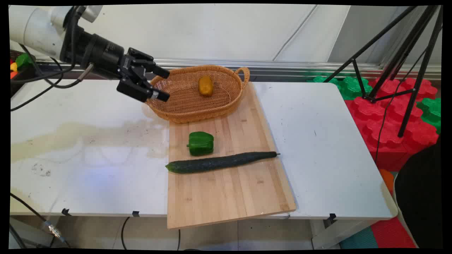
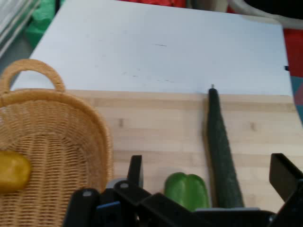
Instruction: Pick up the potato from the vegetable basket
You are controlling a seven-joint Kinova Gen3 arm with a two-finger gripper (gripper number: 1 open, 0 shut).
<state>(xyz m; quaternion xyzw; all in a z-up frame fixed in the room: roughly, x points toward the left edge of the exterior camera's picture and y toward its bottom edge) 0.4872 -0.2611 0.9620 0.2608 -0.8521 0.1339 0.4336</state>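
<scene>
I need to lift the yellow-brown potato out of the wicker basket (image 1: 183,106), so next my gripper will grab it by its long sides.
My black gripper (image 1: 163,84) hangs open above the left end of a wicker basket (image 1: 183,106), with nothing between its fingers. A yellow-brown potato (image 1: 205,85) lies inside the basket, seen at the left edge in the hand view as the potato (image 2: 12,171) in the basket (image 2: 61,156). In front of the basket, a green bell pepper (image 1: 200,143) and a long dark cucumber (image 1: 220,162) lie on a wooden cutting board (image 1: 229,190). The hand view shows the pepper (image 2: 187,189) and cucumber (image 2: 221,151) on the board (image 2: 156,127), between my fingers (image 2: 135,171).
The white table (image 1: 328,151) extends right and left of the board. A black tripod (image 1: 395,70) stands off the right rear corner over red and green foam blocks (image 1: 392,116). Black cables hang at the left.
</scene>
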